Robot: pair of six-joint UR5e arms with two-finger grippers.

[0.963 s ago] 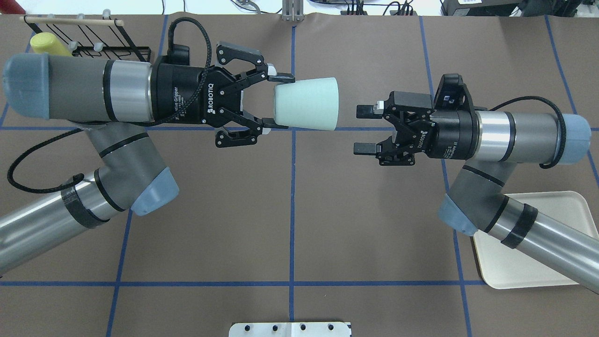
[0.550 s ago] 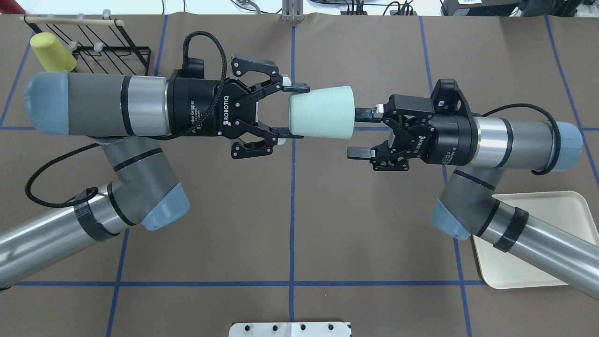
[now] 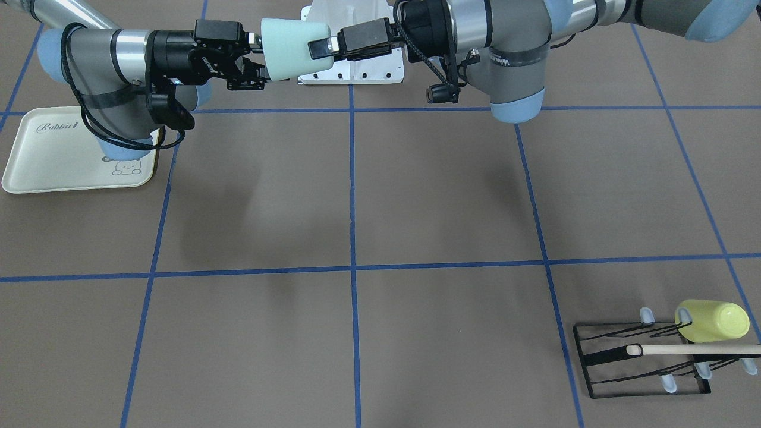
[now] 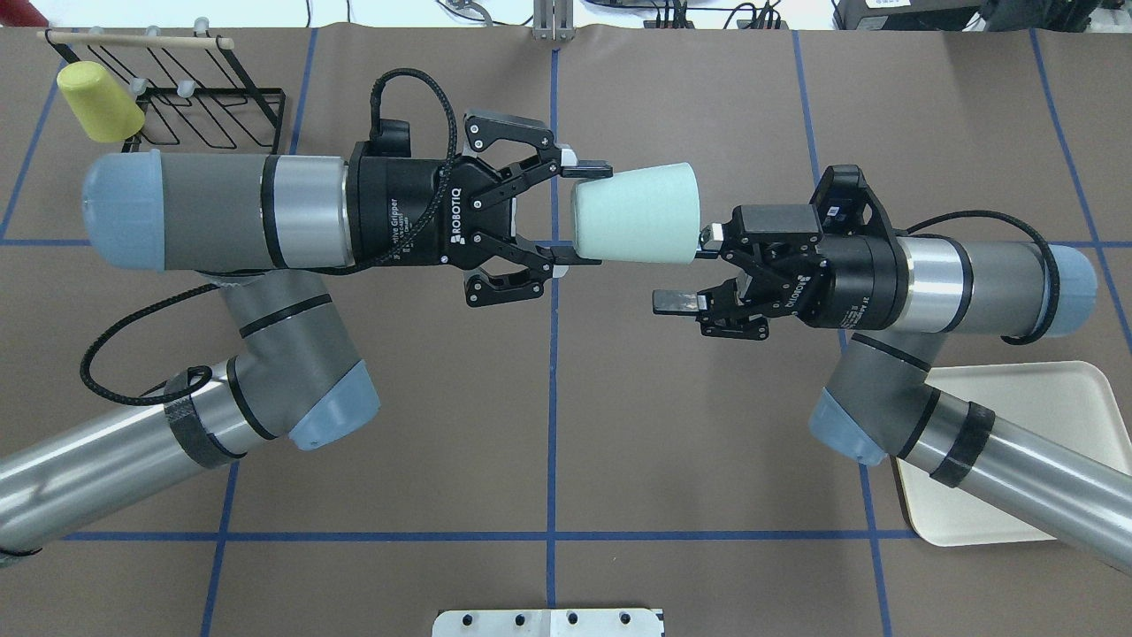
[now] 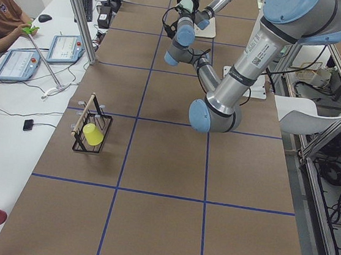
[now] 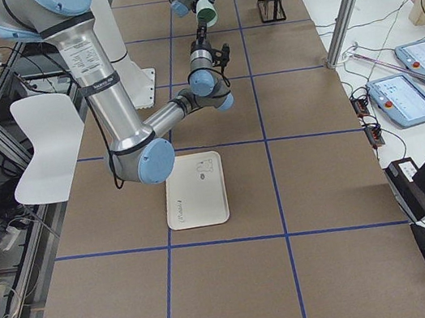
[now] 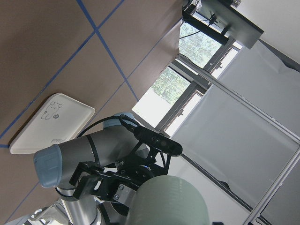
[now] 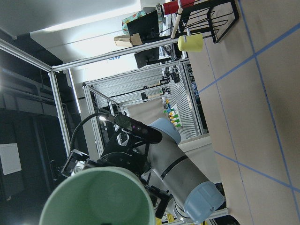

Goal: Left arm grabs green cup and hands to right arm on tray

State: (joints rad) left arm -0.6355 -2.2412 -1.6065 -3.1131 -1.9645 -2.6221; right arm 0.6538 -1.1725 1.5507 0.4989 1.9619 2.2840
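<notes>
I will next grab the green cup by its rim [image 3: 267, 49] with my right gripper, to take over the cup and put it on the tray [image 3: 78, 160].
My left gripper [image 4: 575, 213] is shut on the narrow base of the pale green cup [image 4: 638, 215], which it holds on its side above the table with its open mouth toward the right arm. My right gripper [image 4: 688, 268] is open at the cup's rim. Its upper finger is partly hidden behind the rim and its lower finger stands clear of the cup's side. The front view shows the cup [image 3: 290, 39] between the left gripper [image 3: 318, 46] and the right gripper [image 3: 255, 59]. The cream tray [image 4: 1048, 398] lies under the right arm, with nothing on its visible part [image 3: 53, 157].
A yellow-green cup [image 4: 97, 102] hangs on a black wire rack [image 4: 208, 97] at the far left corner. A white mounting plate [image 4: 548, 622] sits at the table's near edge. Blue tape lines cross the brown table.
My left arm has carried the green cup to the right. My right gripper has moved only slightly toward me, and the cup's rim, brought over by the left arm, now meets its closing fingers.
</notes>
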